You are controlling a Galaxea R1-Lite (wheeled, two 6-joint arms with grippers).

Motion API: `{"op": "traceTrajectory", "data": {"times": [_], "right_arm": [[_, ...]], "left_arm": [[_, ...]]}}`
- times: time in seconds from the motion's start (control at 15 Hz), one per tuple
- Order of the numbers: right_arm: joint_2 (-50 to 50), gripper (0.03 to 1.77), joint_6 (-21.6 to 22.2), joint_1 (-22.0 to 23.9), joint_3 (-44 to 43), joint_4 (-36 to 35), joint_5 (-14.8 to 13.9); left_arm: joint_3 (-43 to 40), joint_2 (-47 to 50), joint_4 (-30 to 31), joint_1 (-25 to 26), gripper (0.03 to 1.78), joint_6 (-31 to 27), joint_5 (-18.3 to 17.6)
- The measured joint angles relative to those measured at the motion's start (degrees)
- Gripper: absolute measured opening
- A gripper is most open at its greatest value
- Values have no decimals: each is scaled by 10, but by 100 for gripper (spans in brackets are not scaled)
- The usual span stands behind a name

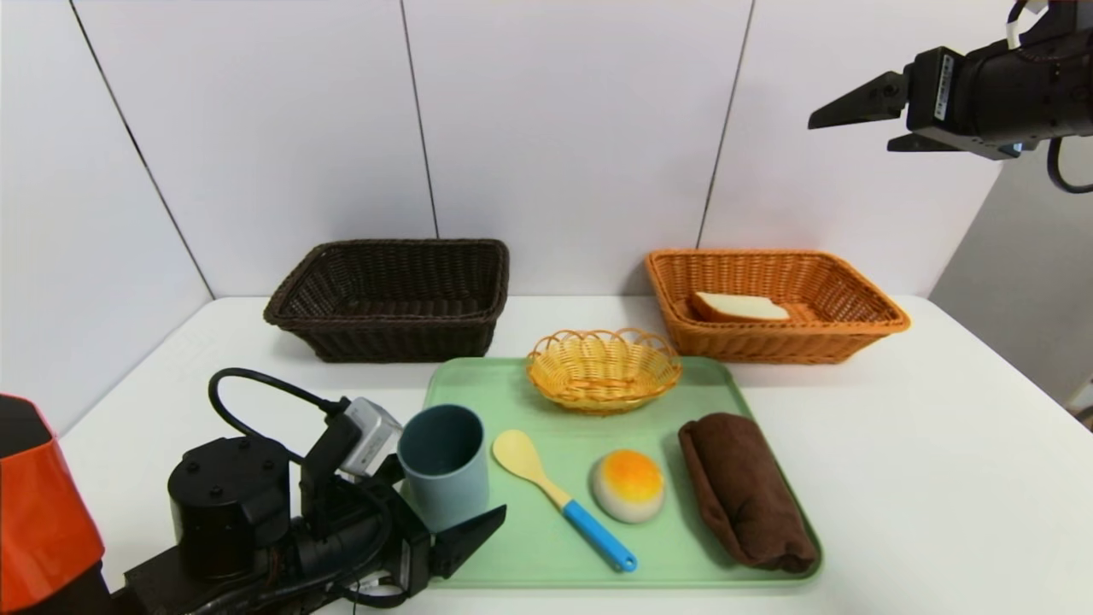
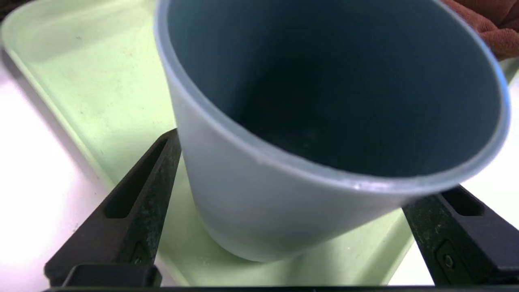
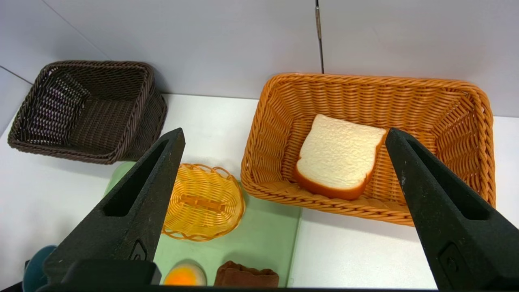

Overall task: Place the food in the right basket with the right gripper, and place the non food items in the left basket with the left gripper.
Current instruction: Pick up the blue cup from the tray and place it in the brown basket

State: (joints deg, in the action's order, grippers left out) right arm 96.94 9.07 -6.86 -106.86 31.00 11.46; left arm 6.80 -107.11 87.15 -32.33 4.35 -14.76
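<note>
The cup flares wide at its rim and gets narrower toward its base, so next I should use my left gripper to grab the cup by its narrower lower side [image 1: 453,502].
My left gripper [image 1: 448,489] [image 2: 284,136] is open low over the tray's near left corner, one finger on each side of the upright grey-blue cup [image 1: 444,465] [image 2: 251,194]. Also on the tray lie a blue-handled wooden spoon [image 1: 559,495], a white bun with an orange top [image 1: 628,485] [image 3: 184,276] and a rolled brown towel [image 1: 743,491] [image 3: 246,278]. A bread slice [image 1: 739,307] [image 3: 338,156] lies in the orange right basket [image 1: 854,333] [image 3: 466,121]. The dark left basket [image 1: 393,295] [image 3: 85,109] holds nothing. My right gripper [image 1: 854,132] [image 3: 284,132] hangs open and empty high above the right basket.
The green tray [image 1: 529,547] [image 2: 101,93] sits at the front middle of the white table. A small round yellow wicker basket [image 1: 604,369] [image 3: 200,202] stands at its far edge, between the two big baskets. White wall panels close off the back.
</note>
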Motion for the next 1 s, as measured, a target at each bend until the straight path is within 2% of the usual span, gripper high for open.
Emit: {"op": "traceTrajectory", "data": {"times": [1.0], "right_arm": [[-21,171,-1,-13,40,-1,0]], "left_arm": [[18,1,0,2,169,3,13]]}}
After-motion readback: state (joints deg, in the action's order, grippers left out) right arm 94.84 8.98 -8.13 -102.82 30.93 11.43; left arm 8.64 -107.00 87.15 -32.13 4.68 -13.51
